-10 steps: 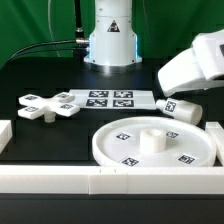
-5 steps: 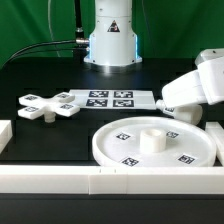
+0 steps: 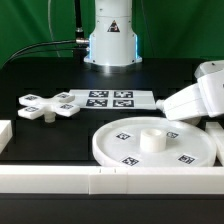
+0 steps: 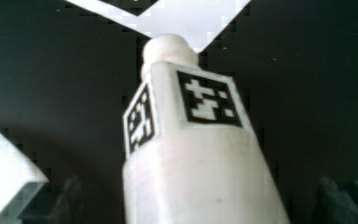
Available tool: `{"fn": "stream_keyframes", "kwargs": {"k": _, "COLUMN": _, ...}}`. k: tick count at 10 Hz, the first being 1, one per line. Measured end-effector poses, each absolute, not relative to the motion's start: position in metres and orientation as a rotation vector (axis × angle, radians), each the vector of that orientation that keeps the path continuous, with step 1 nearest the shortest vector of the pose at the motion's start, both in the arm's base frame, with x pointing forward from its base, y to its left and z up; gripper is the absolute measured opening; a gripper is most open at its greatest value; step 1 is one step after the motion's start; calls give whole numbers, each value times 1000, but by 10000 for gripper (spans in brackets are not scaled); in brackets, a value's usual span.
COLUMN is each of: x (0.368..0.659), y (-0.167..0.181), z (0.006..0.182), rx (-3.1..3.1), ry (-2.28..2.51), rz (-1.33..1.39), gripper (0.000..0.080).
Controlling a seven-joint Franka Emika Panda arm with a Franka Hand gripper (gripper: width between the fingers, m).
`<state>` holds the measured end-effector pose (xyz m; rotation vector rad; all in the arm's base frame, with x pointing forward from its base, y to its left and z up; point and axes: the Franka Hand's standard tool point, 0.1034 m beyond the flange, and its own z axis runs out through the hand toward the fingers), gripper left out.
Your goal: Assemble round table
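Note:
My fingers are low beside the post [image 4: 190, 150] and closing now would catch the post, so it is time for my gripper to close on it.
The short thick post [image 4: 190, 150], white with black-and-white tags, lies on the black table and fills the wrist view. My gripper [image 4: 194, 205] is open and straddles it; the dark fingers [image 4: 27, 205] stand apart from its sides with gaps. In the exterior view my gripper [image 3: 176, 106] is low at the right, just behind the disc, and hides the post. The large round rimmed disc [image 3: 120, 150] lies at the front right with a raised hub in its middle. The four-armed cross piece [image 3: 45, 106] lies at the exterior view's left.
The marker board [image 3: 110, 98] lies flat behind the disc, in front of the arm's base [image 3: 110, 45]. Long white border blocks run along the front [image 3: 60, 180] and stand at the left [image 3: 4, 133] and right [image 3: 214, 128] edges.
My gripper has come down and toward the exterior view's right, from above the post to table level around it. The post, seen earlier, is now hidden behind the hand.

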<state>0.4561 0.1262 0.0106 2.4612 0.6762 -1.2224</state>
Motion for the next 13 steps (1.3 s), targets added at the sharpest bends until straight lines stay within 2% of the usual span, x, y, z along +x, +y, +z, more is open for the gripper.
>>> {"fn": "stream_keyframes", "kwargs": {"k": 1, "x": 456, "y": 126, "z": 11, "rx": 2461, "ry": 676, "rz": -1222, "gripper": 649}}
{"fn": "stream_keyframes", "kwargs": {"k": 3, "x": 456, "y": 126, "z": 10, "rx": 2462, "ry": 677, "rz": -1220, "gripper": 404}}
{"fn": "stream_keyframes", "kwargs": {"k": 8, "x": 457, "y": 126, "z": 11, "rx": 2463, "ry": 690, "rz": -1222, "gripper": 406}}
{"fn": "stream_keyframes", "kwargs": {"k": 11, "x": 468, "y": 122, "z": 34, "rx": 2474, "ry": 802, "rz": -1228, "gripper": 407}}
{"fn": "stream_keyframes", "kwargs": {"k": 13, "x": 476, "y": 106, "z": 61, "rx": 2487, "ry": 855, "rz": -1265, "gripper": 407}}
